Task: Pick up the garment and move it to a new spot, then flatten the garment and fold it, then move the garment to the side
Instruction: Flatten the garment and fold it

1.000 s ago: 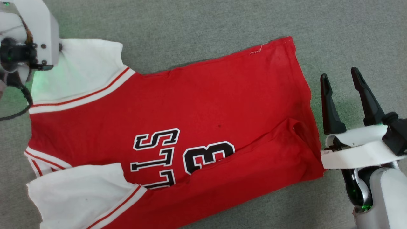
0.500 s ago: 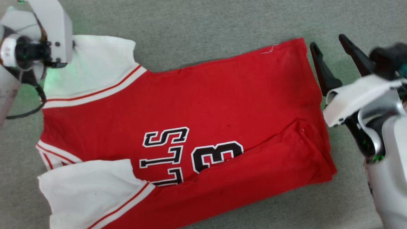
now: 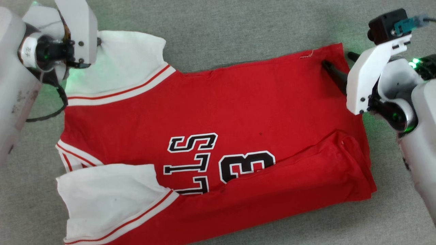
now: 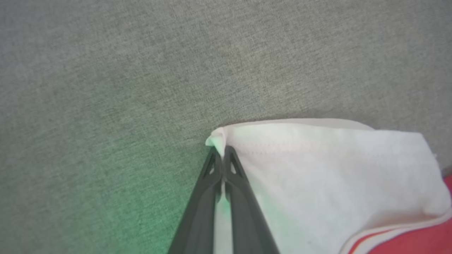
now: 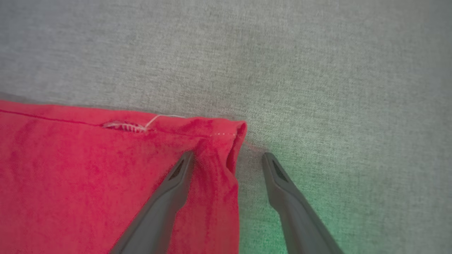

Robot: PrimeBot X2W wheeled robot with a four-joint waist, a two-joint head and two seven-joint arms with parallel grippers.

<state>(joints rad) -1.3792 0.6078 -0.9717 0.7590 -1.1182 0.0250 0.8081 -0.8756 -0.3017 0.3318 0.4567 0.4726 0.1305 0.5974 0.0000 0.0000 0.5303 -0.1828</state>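
Observation:
My right gripper grips the red jersey (image 3: 253,98) by its hem corner (image 3: 337,49) next, to fold it over lengthwise.
The garment (image 3: 238,112), a red jersey with white sleeves and black-white letters, lies spread on the grey surface, collar to the left and hem to the right. Its near long edge is folded up over part of the letters. My left gripper (image 4: 221,151) is shut on the corner of the far white sleeve (image 3: 129,64), whose cloth is pinched between the tips. My right gripper (image 5: 227,155) is open and points down at the hem's far corner (image 5: 233,130). One finger (image 5: 176,176) rests over the red cloth; the other is on the bare surface beside it.
Grey woven fabric (image 3: 238,27) lies under and all around the jersey. A black cable (image 3: 51,114) loops from my left wrist beside the far sleeve. The near white sleeve (image 3: 105,194) lies flat at the lower left.
The camera has shifted, sliding the whole picture rightward. My right gripper has travelled from beside the near hem to the hem's far corner and now straddles it. The left gripper keeps its hold.

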